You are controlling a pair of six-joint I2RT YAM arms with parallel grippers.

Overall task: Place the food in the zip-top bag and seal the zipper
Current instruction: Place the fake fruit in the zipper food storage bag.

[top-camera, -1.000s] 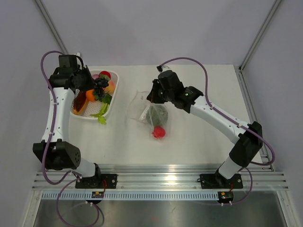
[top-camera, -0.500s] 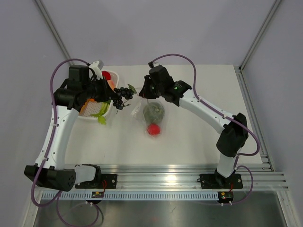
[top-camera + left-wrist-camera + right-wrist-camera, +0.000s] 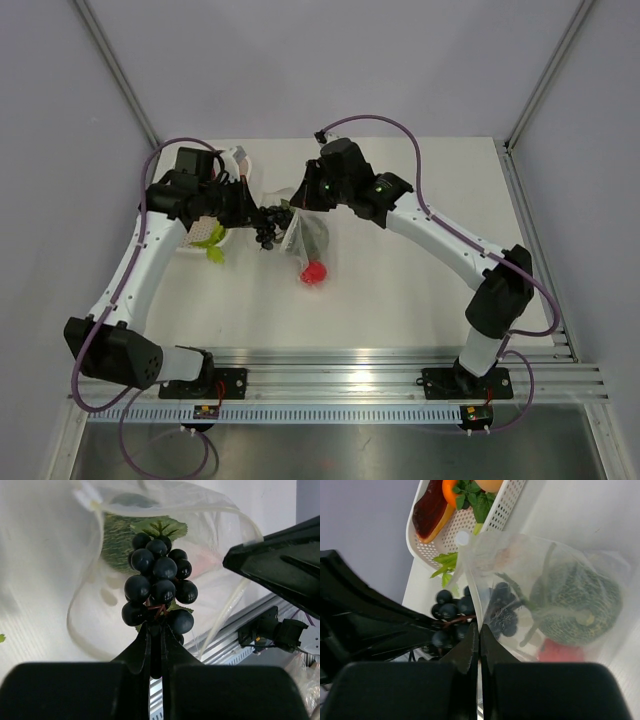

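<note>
Much of the bunch of grapes hangs outside the bag's rim and would end at the bag's opening. My left gripper should keep hold and first lower the grapes about 5 cm and move them about 3 cm to the right, then let go.
My left gripper point(image 3: 252, 210) is shut on the stem of a dark purple grape bunch point(image 3: 268, 222) and holds it at the open mouth of the zip-top bag point(image 3: 310, 238). In the left wrist view the grapes point(image 3: 157, 587) hang in front of the bag's opening point(image 3: 215, 580). My right gripper point(image 3: 479, 632) is shut on the bag's rim strip point(image 3: 469, 582) and holds that edge up. Inside the bag lie a green netted ball point(image 3: 580, 605) and a red ball point(image 3: 560, 652). The grapes point(image 3: 451, 611) partly overlap the rim.
The white tray point(image 3: 505, 505) stands left of the bag with a dark red piece point(image 3: 430, 510), an orange piece and green leaves. In the top view my left arm covers most of the tray point(image 3: 203, 236). A green leaf point(image 3: 215, 254) lies beside it.
My left gripper has carried the grapes from the tray rightwards to the bag's mouth. My right gripper has shifted left, holding the bag's rim up.
</note>
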